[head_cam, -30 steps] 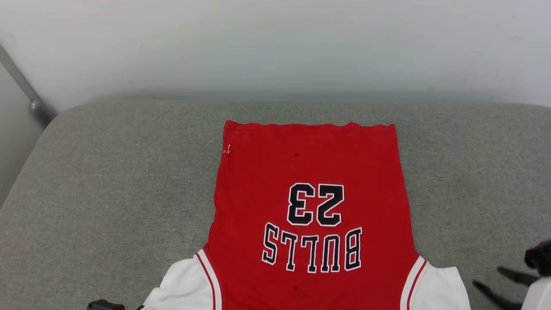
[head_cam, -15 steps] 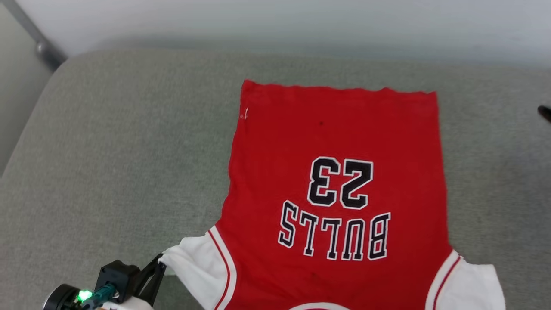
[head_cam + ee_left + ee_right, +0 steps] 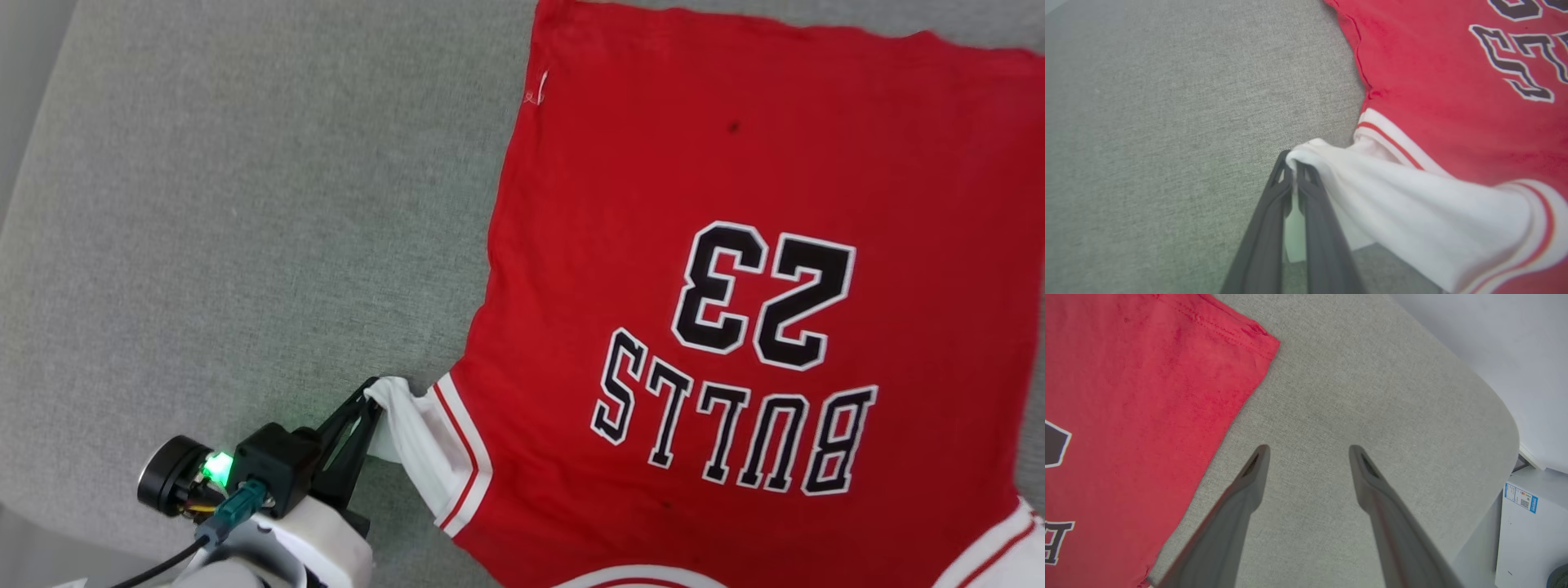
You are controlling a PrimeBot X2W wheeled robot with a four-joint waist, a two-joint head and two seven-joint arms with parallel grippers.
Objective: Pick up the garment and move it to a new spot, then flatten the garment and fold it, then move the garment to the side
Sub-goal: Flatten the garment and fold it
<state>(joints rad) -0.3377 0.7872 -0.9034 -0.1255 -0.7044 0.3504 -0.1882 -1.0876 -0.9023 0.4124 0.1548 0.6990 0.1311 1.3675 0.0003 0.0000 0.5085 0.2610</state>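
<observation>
The red jersey's hem corner (image 3: pixel 1267 347) is the part my right gripper should grab next, to swing the hem around and turn the jersey sideways on the table.
The garment (image 3: pixel 735 269), a red jersey with black "BULLS 23" lettering facing up, lies flat on a grey table (image 3: pixel 245 204). At the lower left my left gripper (image 3: pixel 374 390) is shut on the tip of its white sleeve (image 3: pixel 412 433), pulling the cloth into a bunched ridge. In the left wrist view the two dark fingers of that left gripper (image 3: pixel 1293 165) pinch the sleeve (image 3: pixel 1392 204) just above the table. My right gripper (image 3: pixel 1308 451) stands open over bare table, to the right of the garment's (image 3: pixel 1126 416) red side edge, holding nothing.
The grey table (image 3: pixel 1372 396) has a rounded corner near a pale wall (image 3: pixel 1494 335). Beyond that corner stands a white box with a blue label (image 3: pixel 1521 498). The table's left edge (image 3: pixel 41 147) runs close to my left arm.
The head camera has tilted down and turned, so the whole picture shifted. My left gripper has come into view on the sleeve and drawn it up and inward. The right gripper left the head view.
</observation>
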